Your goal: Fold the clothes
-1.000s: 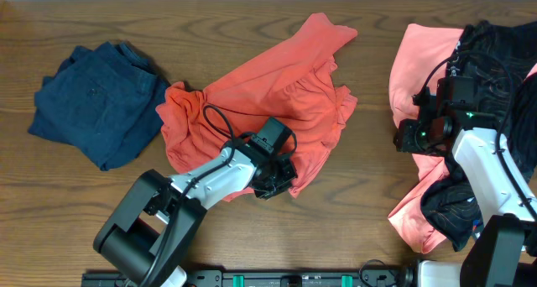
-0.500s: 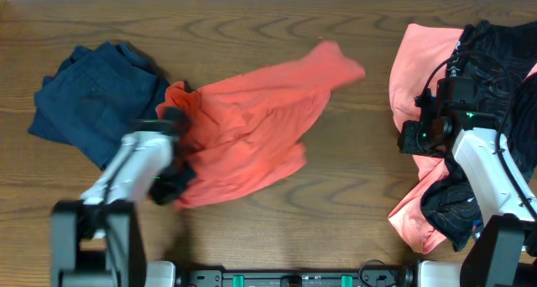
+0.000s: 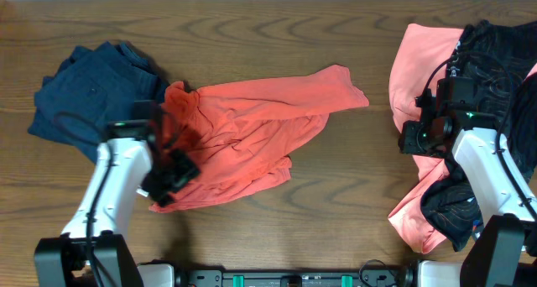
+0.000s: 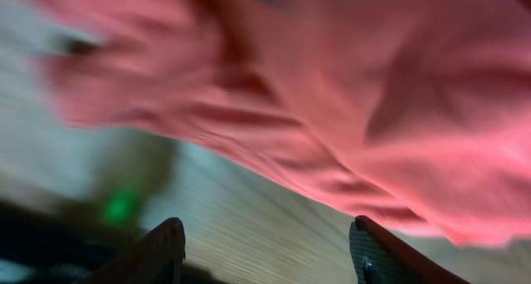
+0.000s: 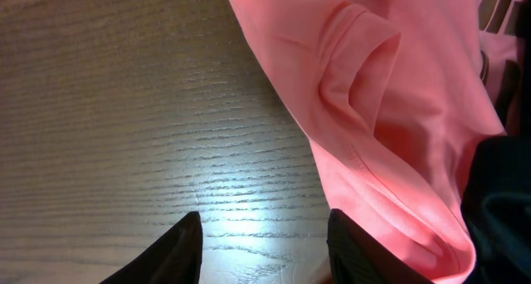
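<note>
I should pick up the orange-red garment [image 3: 252, 132] by its near edge [image 3: 188, 204] with my left gripper next, so the opposite end's corner stays free for spreading and folding.
An orange-red garment [image 3: 252, 132] lies rumpled in the middle of the table, one end reaching right to a corner [image 3: 352, 92]. My left gripper [image 3: 172, 176] hovers at its lower left edge. In the left wrist view the left gripper [image 4: 265, 251] is open over bare wood, with the orange-red cloth [image 4: 332, 93] just beyond its fingertips [image 4: 377, 251] and nothing between them. My right gripper [image 3: 411, 138] is open over the table beside a pink garment [image 3: 419, 60]. In the right wrist view the right gripper [image 5: 264, 251] holds nothing, and the pink cloth [image 5: 390, 101] lies by its right finger.
A folded navy garment [image 3: 92, 98] lies at the far left. A black patterned garment [image 3: 495, 56] is piled on the pink one at the right edge, partly under the right arm. Bare wood [image 3: 352, 178] shows between the orange-red garment and the right pile.
The left gripper swept from the garment's lower right edge to the left, dragging the cloth over itself, then opened and let go. The right arm has not moved.
</note>
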